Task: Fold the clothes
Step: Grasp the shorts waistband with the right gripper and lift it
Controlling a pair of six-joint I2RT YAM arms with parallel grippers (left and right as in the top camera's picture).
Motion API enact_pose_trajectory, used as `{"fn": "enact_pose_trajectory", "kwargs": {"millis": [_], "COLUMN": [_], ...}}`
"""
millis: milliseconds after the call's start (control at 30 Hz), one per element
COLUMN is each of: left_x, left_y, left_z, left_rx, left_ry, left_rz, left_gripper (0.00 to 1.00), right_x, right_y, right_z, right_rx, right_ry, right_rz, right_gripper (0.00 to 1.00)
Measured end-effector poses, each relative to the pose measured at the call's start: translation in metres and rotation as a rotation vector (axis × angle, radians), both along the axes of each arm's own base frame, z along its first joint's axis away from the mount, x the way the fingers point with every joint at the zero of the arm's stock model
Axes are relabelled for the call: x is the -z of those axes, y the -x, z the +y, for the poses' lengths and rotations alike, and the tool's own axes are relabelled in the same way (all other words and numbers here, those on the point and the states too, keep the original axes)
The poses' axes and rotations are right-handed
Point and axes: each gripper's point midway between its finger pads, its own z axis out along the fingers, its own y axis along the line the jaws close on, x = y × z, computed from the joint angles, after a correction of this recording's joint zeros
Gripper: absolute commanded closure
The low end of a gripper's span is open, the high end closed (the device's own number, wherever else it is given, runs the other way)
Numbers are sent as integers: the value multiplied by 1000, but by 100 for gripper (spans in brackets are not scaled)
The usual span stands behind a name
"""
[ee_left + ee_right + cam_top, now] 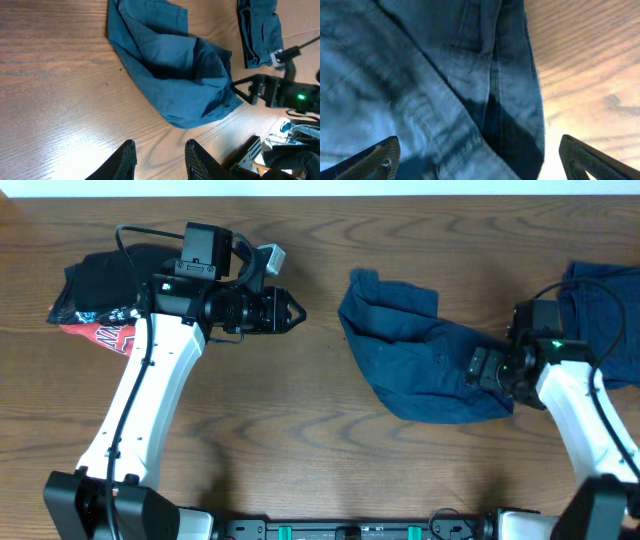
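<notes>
The crumpled dark blue shorts need to be spread open for folding, so the robot's right gripper will next take hold of the shorts by their end edge beneath it.
Crumpled dark blue shorts lie on the table right of centre; the left wrist view shows the shorts ahead of my left gripper. My left gripper hovers left of them, pointing at them. Its jaws stand apart with only bare wood between. My right gripper is wide open right over the right end of the shorts, one fingertip over the cloth and the other beyond its edge. A black garment with a red-black-white printed one lies at the far left.
Another blue piece lies at the right edge behind the right arm, and this piece also shows in the left wrist view. The wooden table carries everything. The right arm stands close beside the shorts.
</notes>
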Motion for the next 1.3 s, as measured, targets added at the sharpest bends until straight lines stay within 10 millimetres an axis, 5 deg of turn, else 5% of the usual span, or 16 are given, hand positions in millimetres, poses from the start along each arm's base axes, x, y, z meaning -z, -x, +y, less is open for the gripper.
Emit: {"fn": "enact_pose_trajectory", "kwargs": {"millis": [133,267,567,633,733,967,1100,1200,1300], "left_x": [0,1,1,1,1,1,1,1,1], "left_y": [0,0,1,1,1,1,1,1,1], "left_z": [0,1,1,1,1,1,1,1,1], "left_rx": [-1,-2,-2,-2,-2,-2,-2,-2,-2], "left_ry": [-1,-4,-5,-4,-5,-5,-5,-4,-5], "left_rz": [0,2,7,7,7,7,7,7,7], "left_gripper": [65,65,66,65,65,65,65,65,65], "right_x": [14,27,55,59,60,48,-3,-87,-169], "right_y": [-27,-43,-40,-40,-46,-62,-89,-120,-129], "right_z": [-3,-2,8,11,15,35,52,72,94], "right_rx": [32,48,51,45,35,-50,-161,-306,-443], "right_ry": [-1,-18,-82,-104,-128,-231,-303,-366,-398], "right_rz": [-57,-85,-15,-7,-27,-97,-238,-466,-662], "right_gripper": [3,19,32,46,99,99,99,99,99]}}
